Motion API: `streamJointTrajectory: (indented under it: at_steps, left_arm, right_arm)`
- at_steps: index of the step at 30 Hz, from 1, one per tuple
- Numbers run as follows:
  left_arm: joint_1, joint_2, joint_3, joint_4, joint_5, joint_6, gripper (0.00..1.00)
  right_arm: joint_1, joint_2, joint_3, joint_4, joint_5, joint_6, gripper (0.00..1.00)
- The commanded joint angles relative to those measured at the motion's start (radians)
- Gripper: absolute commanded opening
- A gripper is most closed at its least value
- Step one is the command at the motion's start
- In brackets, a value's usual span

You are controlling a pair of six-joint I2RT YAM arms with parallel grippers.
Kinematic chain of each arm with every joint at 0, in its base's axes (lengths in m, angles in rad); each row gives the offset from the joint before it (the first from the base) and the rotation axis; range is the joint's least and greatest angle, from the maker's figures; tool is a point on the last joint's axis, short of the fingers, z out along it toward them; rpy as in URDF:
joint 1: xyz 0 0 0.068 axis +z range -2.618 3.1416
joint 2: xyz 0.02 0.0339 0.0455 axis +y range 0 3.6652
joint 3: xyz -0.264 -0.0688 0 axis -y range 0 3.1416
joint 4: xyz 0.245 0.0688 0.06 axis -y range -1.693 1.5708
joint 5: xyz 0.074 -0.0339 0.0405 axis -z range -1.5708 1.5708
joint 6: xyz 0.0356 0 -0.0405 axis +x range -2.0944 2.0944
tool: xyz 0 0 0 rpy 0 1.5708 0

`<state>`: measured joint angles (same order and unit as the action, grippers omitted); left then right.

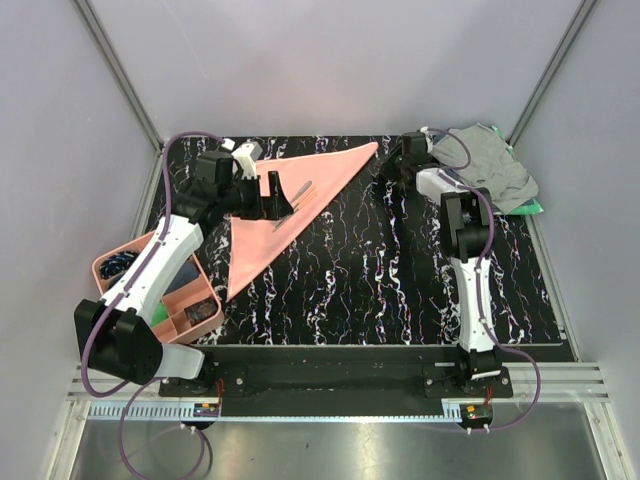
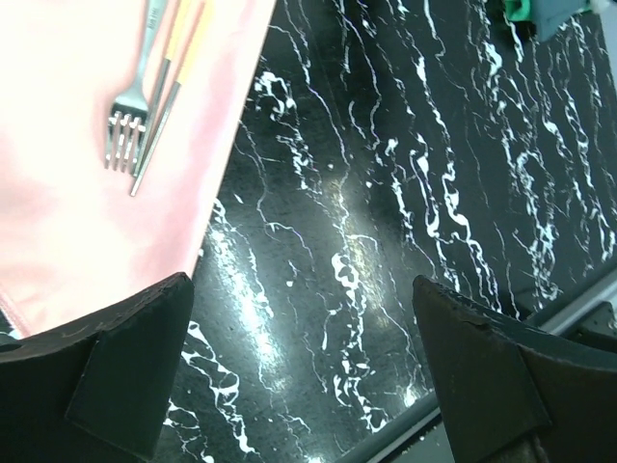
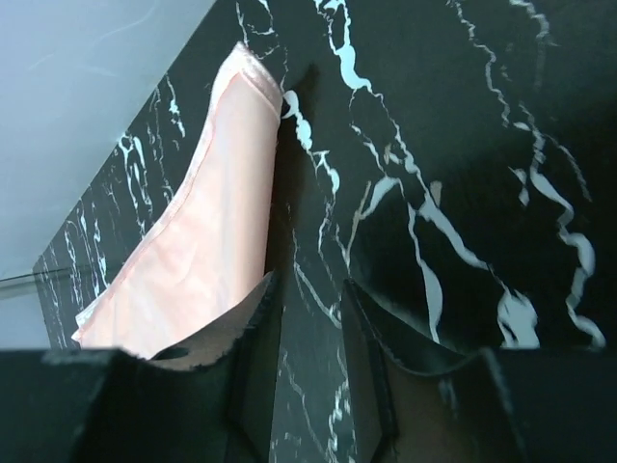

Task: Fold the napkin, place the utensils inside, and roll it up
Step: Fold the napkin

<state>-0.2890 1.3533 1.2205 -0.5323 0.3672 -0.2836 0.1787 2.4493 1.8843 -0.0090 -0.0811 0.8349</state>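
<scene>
I will next pinch the napkin with my right gripper by its far pointed tip (image 1: 371, 149), to fold it over the utensils.
The salmon-pink napkin (image 1: 285, 215) lies folded into a long triangle at the back left of the black marble table. A silver fork and thin yellow-orange-handled sticks (image 1: 297, 197) lie on it. My left gripper (image 1: 268, 197) hovers over the napkin's left part, jaws wide apart and empty. The left wrist view shows the fork (image 2: 128, 121), the sticks (image 2: 172, 72) and the napkin (image 2: 67, 203) up left of the gripper (image 2: 304, 338). My right gripper (image 1: 385, 168) sits just off the napkin's far right tip. In the right wrist view it (image 3: 310, 318) has a narrow gap holding nothing, the napkin (image 3: 207, 241) to its left.
A pink compartment tray (image 1: 112, 262) stands at the left edge, partly under the left arm. A grey cloth (image 1: 492, 165) lies on a green cloth (image 1: 531, 208) at the back right corner. The table's front edge shows in the left wrist view (image 2: 501, 338).
</scene>
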Motion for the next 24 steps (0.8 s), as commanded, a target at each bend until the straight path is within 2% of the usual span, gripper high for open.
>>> streamJointTrajectory:
  at_steps: [1, 7, 13, 19, 24]
  left_arm:
    - [-0.004, -0.002, 0.007, 0.055, -0.053, 0.024, 0.99]
    - [-0.002, 0.004, 0.002, 0.055, -0.102, 0.027, 0.99]
    - [-0.002, 0.017, 0.005, 0.055, -0.108, 0.029, 0.99]
    - [-0.002, 0.012, 0.005, 0.055, -0.119, 0.031, 0.99]
    - [-0.002, 0.021, 0.005, 0.055, -0.117, 0.038, 0.99]
  right_arm:
    - [-0.015, 0.094, 0.159, 0.086, -0.084, 0.067, 0.40]
    - [-0.030, 0.279, 0.365, 0.073, -0.115, 0.157, 0.45]
    - [-0.031, 0.419, 0.590, -0.060, -0.097, 0.224, 0.45]
    - [-0.031, 0.409, 0.573, -0.095, -0.040, 0.221, 0.43]
    - [-0.035, 0.431, 0.599, -0.115, -0.052, 0.208, 0.37]
